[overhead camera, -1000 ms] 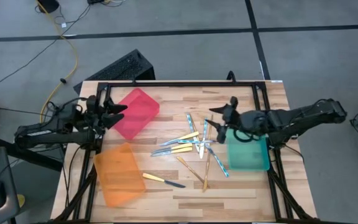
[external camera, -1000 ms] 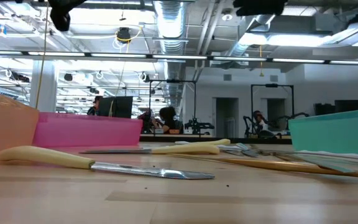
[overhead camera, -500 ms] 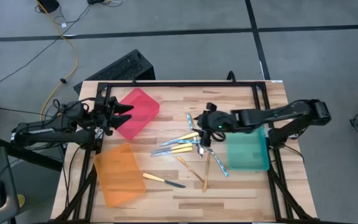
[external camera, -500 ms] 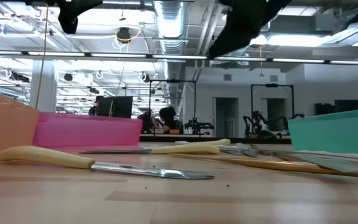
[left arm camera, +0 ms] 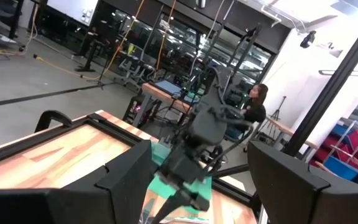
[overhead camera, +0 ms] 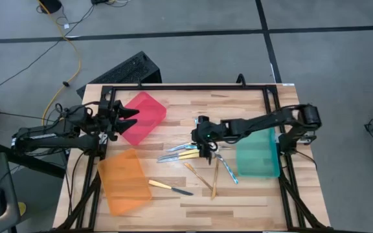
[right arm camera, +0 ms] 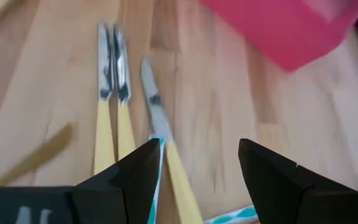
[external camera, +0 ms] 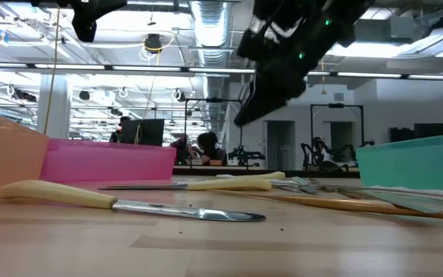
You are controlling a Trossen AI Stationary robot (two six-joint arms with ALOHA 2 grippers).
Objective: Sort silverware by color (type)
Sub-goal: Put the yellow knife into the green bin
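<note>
The right gripper next needs to grab the yellow-handled knife by its yellow handle [right arm camera: 183, 186] to sort it into the green bin.
The silverware lies in a loose pile [overhead camera: 196, 152] mid-table: yellow-handled pieces, silvery-blue ones and gold ones, flat on the wood. One yellow-handled knife [overhead camera: 170, 188] lies apart near the orange bin, also seen as the knife [external camera: 121, 201] in the low view. My right gripper [overhead camera: 204, 137] hangs open over the pile's far side, above the table in the low view [external camera: 279, 69]. Its wrist view shows three yellow-handled pieces [right arm camera: 120, 124] under the open gripper [right arm camera: 197, 180]. My left gripper [overhead camera: 127, 118] waits open by the red bin.
The red bin [overhead camera: 144, 116] stands far left, the orange bin [overhead camera: 125, 181] near left, and the green bin [overhead camera: 258, 155] on the right beside the pile. A dark frame [overhead camera: 186, 87] runs along the table's far edge. Bare wood lies near the front edge [overhead camera: 238, 207].
My right gripper has swung from above the green bin toward the table's left and come down over the silverware pile, staying open. The silverware has not moved.
</note>
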